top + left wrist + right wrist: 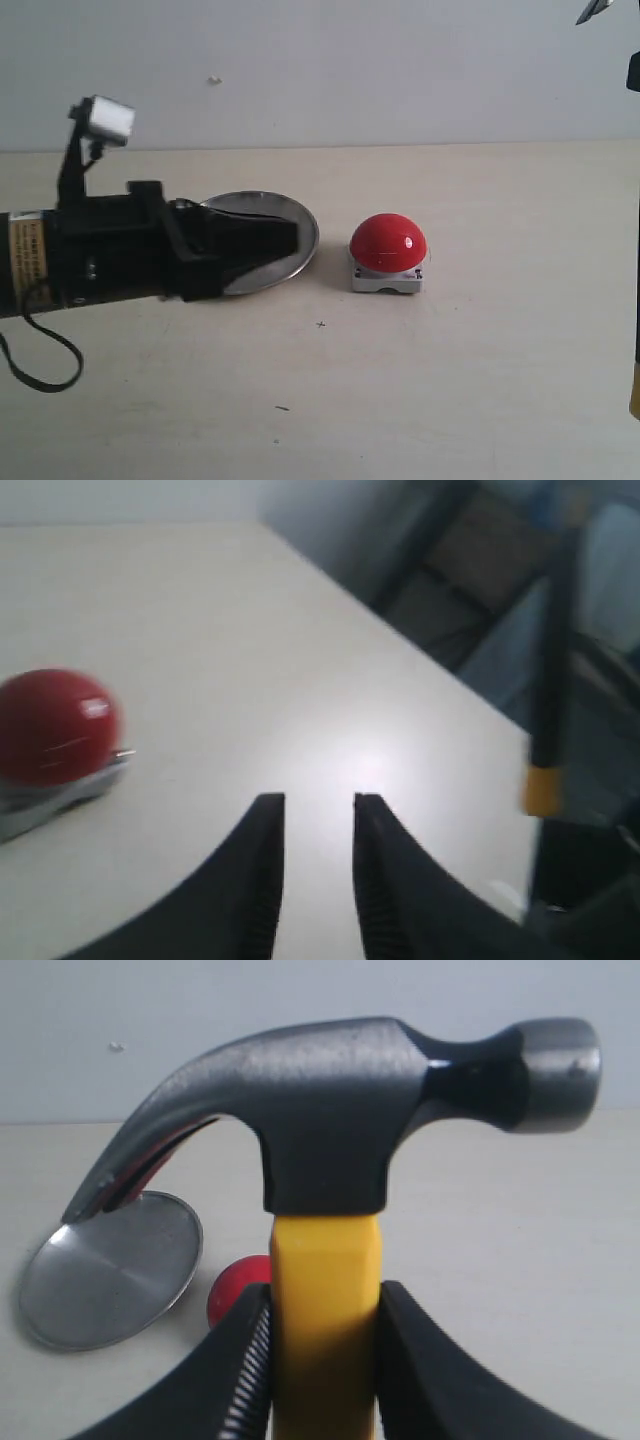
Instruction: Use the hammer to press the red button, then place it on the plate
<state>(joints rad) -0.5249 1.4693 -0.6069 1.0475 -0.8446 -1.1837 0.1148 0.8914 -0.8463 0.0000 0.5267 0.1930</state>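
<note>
I should next grab the hammer's black handle with my left gripper, so that the hammer's steel head stays free to press the red button.
My right gripper is shut on the yellow neck of the hammer, just under its dark steel head. The claw points toward the plate. Past the jaws, the red button shows partly, beside the plate. In the exterior view the silver plate lies left of the red button on its grey-white base. My left gripper hovers high above the table, nearer the camera than the plate, open and empty. Its fingers point at bare table, with the button off to one side. The right gripper itself is outside the exterior view.
A black cable loop hangs under the left arm. A thin dark bar with a yellow end stands at the exterior view's right edge, and shows blurred in the left wrist view. Dark furniture lies beyond the table edge.
</note>
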